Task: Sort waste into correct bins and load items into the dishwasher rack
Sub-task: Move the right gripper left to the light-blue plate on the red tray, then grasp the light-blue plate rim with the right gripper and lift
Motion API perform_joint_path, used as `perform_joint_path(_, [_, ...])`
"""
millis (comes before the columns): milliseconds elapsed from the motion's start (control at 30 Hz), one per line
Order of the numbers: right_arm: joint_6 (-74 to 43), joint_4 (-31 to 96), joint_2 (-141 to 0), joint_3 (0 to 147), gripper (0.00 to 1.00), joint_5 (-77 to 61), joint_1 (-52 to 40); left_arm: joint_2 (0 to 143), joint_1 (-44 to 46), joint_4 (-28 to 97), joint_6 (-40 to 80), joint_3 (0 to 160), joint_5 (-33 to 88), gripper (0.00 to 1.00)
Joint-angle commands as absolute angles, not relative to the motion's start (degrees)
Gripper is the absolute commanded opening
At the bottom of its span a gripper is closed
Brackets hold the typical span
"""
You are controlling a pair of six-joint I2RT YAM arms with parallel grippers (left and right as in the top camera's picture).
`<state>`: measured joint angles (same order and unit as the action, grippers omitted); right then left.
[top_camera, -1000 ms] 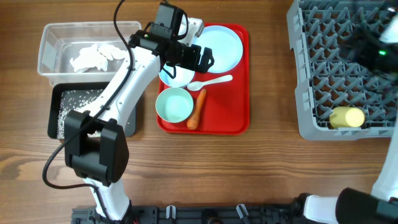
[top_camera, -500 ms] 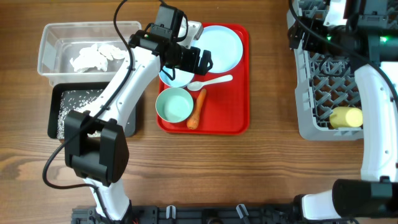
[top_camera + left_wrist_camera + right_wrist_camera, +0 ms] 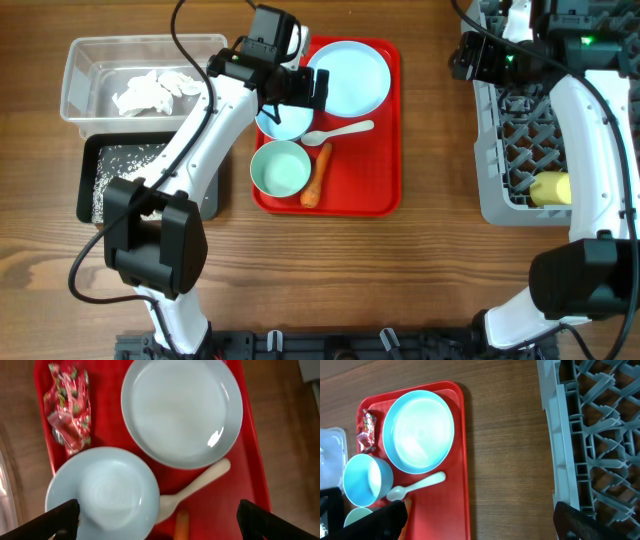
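The pale blue plate's rim on the rack-facing side is the part my right gripper should grip next. The rest of the plate then stays free to load into the rack.
My left gripper is open and empty above the red tray, over a pale blue bowl. In the left wrist view its wide-open fingers frame that bowl, the white spoon, the pale blue plate, the red candy wrapper and the carrot tip. A second bowl and the carrot lie at the tray's front. My right gripper is open and empty at the grey rack's left edge. The yellow cup lies in the rack.
The clear tub holds white tissue. The black tub in front of it holds rice grains. The red tray sits mid-table. The right wrist view shows wood between tray and rack.
My right arm has swung in from the right edge to the rack's back left corner. My left gripper has shifted slightly toward the back of the tray.
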<state>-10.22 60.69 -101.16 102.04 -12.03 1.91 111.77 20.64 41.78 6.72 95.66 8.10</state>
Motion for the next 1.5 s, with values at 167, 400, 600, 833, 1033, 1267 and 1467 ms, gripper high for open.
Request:
perform_joint_path(167, [-11.2,54.4,-102.3,101.6,0.9,-19.6,0.8,114.5,20.8,35.6,10.2,96.3,7.0,1.0])
perform_joint_path(400, [-14.5,49.3,-106.3,101.6,0.89,-17.4,-5.0,114.5,19.0,36.2,13.8,96.3,8.2,1.0])
perform_joint_path(600, [-18.3,44.1,-113.2,101.6,0.8,-15.1,-8.9,114.5,18.3,35.5,13.8,96.3,8.3,1.0])
perform_joint_path(833, [-18.3,40.7,-121.9,101.6,0.72,-10.7,-10.9,114.5,18.3,37.0,13.8,96.3,8.3,1.0])
perform_joint_path(1033, [-18.2,38.0,-128.4,101.6,0.59,-9.5,-11.0,114.5,18.4,38.4,13.8,96.3,8.2,1.0])
perform_joint_path(1267, [-18.1,35.9,-131.9,101.6,0.41,-9.9,-11.1,114.5,18.4,38.4,13.8,96.3,8.2,1.0])
perform_joint_path(1467, [-18.1,33.5,-135.1,101.6,0.35,-9.9,-11.1,114.5,18.8,38.4,13.8,96.3,8.2,1.0])
